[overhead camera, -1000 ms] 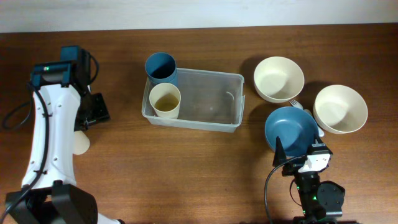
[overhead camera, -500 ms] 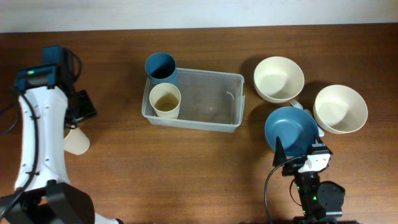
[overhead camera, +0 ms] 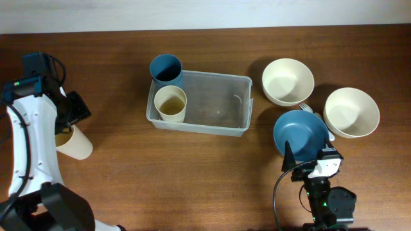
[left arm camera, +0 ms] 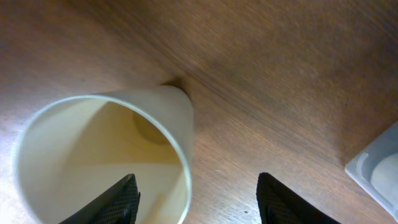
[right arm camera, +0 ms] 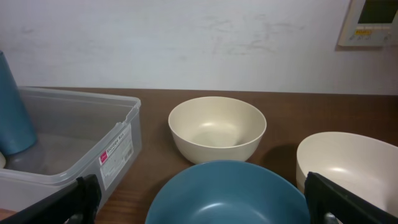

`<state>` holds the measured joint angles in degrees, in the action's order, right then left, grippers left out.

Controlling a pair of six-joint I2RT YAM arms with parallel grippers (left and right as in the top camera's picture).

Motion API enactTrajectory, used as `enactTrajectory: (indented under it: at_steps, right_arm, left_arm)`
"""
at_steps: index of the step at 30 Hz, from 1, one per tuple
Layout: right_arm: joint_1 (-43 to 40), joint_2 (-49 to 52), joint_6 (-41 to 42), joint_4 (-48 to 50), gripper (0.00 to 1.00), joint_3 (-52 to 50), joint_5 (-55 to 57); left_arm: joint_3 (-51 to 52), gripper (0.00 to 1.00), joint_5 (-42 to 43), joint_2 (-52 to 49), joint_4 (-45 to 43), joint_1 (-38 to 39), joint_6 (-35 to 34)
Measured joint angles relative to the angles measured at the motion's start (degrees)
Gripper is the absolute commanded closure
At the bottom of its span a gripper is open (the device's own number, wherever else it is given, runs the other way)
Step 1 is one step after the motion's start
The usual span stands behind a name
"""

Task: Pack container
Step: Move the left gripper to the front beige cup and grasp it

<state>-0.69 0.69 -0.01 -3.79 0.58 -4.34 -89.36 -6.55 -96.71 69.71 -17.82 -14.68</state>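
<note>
I need to grab the second cream cup's rim next with my left gripper, one finger inside, leaving its bottom free to nest into the container's cream cup.
The clear plastic container point(overhead camera: 215, 102) stands mid-table and also shows in the right wrist view point(right arm camera: 74, 140). A cream cup point(overhead camera: 170, 103) stands inside its left end. A blue cup point(overhead camera: 166, 68) stands at its back left corner. A second cream cup point(overhead camera: 76, 144) sits on the table at far left, its mouth facing my left wrist camera point(left arm camera: 106, 155). My left gripper point(overhead camera: 66, 126) is open over it point(left arm camera: 199, 202), one finger inside the mouth and one outside the rim. My right gripper point(overhead camera: 304, 158) is open point(right arm camera: 208, 202) at the near rim of a blue bowl point(overhead camera: 300, 131).
Two cream bowls stand at the right: one point(overhead camera: 288, 81) behind the blue bowl and one point(overhead camera: 351, 112) to its right. A small pale object point(overhead camera: 307, 108) peeks out between the bowls. A white wall point(right arm camera: 199, 37) runs behind the table's back edge.
My left arm has swung left, bringing its gripper over the loose cream cup, which now shows more fully. The right arm has not moved.
</note>
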Motion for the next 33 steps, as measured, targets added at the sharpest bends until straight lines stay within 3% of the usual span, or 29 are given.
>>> enactTrajectory:
  at_steps: [11, 13, 16, 18, 26, 33]
  right_arm:
    - [0.0, 0.0, 0.0, 0.0, 0.01, 0.0, 0.0]
    - [0.0, 0.0, 0.0, 0.0, 0.01, 0.0, 0.0]
    - [0.0, 0.0, 0.0, 0.0, 0.01, 0.0, 0.0]
    - [0.0, 0.0, 0.0, 0.0, 0.01, 0.0, 0.0]
    - [0.0, 0.0, 0.0, 0.0, 0.01, 0.0, 0.0]
    - [0.0, 0.0, 0.0, 0.0, 0.01, 0.0, 0.0]
  left_arm:
    - [5.9, 0.41, 2.1, -2.2, -4.0, 0.0, 0.6]
    - [7.3, 0.52, 2.1, -3.7, -4.8, 0.0, 0.7]
    - [8.3, 0.86, 2.3, -6.0, -4.9, 0.0, 0.5]
    - [8.3, 0.98, 2.7, -6.4, -5.3, 0.0, 0.6]
    - [8.0, 0.98, 4.2, -6.4, -5.8, 0.0, 0.5]
    - [4.8, 0.98, 10.9, -6.9, -2.6, 0.4, 0.6]
